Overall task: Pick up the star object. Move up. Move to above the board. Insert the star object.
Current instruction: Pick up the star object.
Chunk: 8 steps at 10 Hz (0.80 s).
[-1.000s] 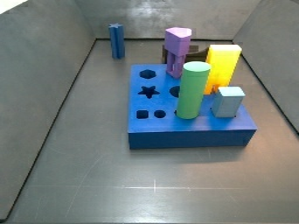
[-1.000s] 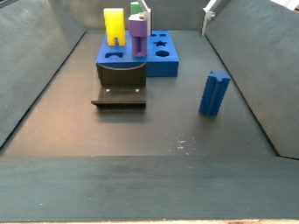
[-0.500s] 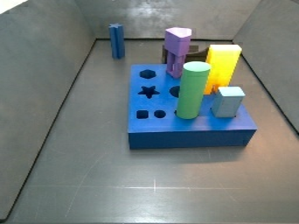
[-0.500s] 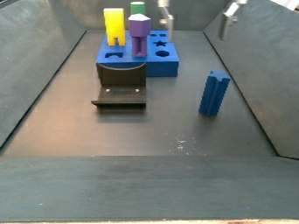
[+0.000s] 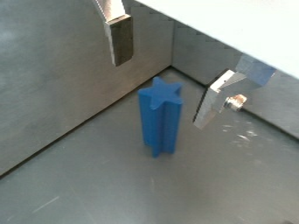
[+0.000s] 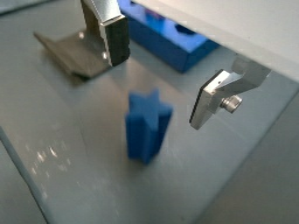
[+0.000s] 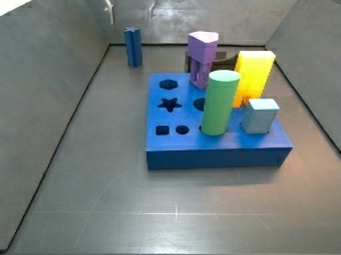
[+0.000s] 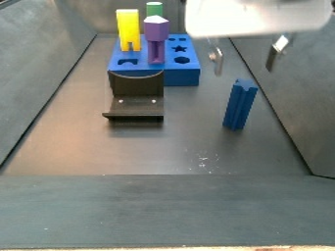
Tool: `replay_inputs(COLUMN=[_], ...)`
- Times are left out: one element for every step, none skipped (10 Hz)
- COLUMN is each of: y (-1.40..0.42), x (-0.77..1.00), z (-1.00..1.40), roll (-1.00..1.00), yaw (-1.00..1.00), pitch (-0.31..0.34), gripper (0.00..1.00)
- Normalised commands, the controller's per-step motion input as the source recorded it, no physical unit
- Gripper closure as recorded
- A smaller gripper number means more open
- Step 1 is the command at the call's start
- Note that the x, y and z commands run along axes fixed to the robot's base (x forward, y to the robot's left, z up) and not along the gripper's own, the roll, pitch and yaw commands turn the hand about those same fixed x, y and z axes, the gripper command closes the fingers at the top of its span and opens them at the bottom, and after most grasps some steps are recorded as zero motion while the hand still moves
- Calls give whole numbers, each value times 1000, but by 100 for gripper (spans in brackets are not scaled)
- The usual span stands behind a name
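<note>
My gripper will next pick up the star object by its ridged top end (image 7: 132, 34), so that it can put the star object into the board's star hole (image 7: 170, 104).
The star object (image 7: 134, 47) is a slender blue ridged post that stands upright on the floor near the far corner, apart from the board (image 7: 220, 149). It also shows in a side view (image 8: 238, 105) and in both wrist views (image 5: 160, 116) (image 6: 147, 127). The gripper (image 8: 246, 57) is open and empty just above the star object, with one finger to each side of its top and touching nothing. The fingers (image 5: 121, 39) (image 6: 211, 96) stand wide apart. In a side view only the fingertips of the gripper (image 7: 130, 10) show. The board's star hole (image 7: 170, 104) is empty.
On the board stand a purple post (image 7: 201, 58), a green cylinder (image 7: 218, 102), a yellow block (image 7: 254, 75) and a light blue cube (image 7: 260, 116). The fixture (image 8: 136, 98) stands on the floor beside the board. Grey walls close in the corner behind the star object.
The gripper has come down into view and now hangs open over the star object. The star object and the pieces on the board have not moved.
</note>
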Motion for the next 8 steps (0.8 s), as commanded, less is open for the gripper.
replay_inputs(y=[197,194,97,0,0,0,0,-6], x=[0,3,0,0,0,0,-6,-63], z=[-429,-357,-289,-337,-309,-220,-197,-23], roll=[-26,-9,47,69,0,0,41,0], yaw=[43,0,0,0,0,0,23,0], pitch=[87,97,101,104,70,27,11,-7], gripper=[0,0,0,0,0,0,0,0])
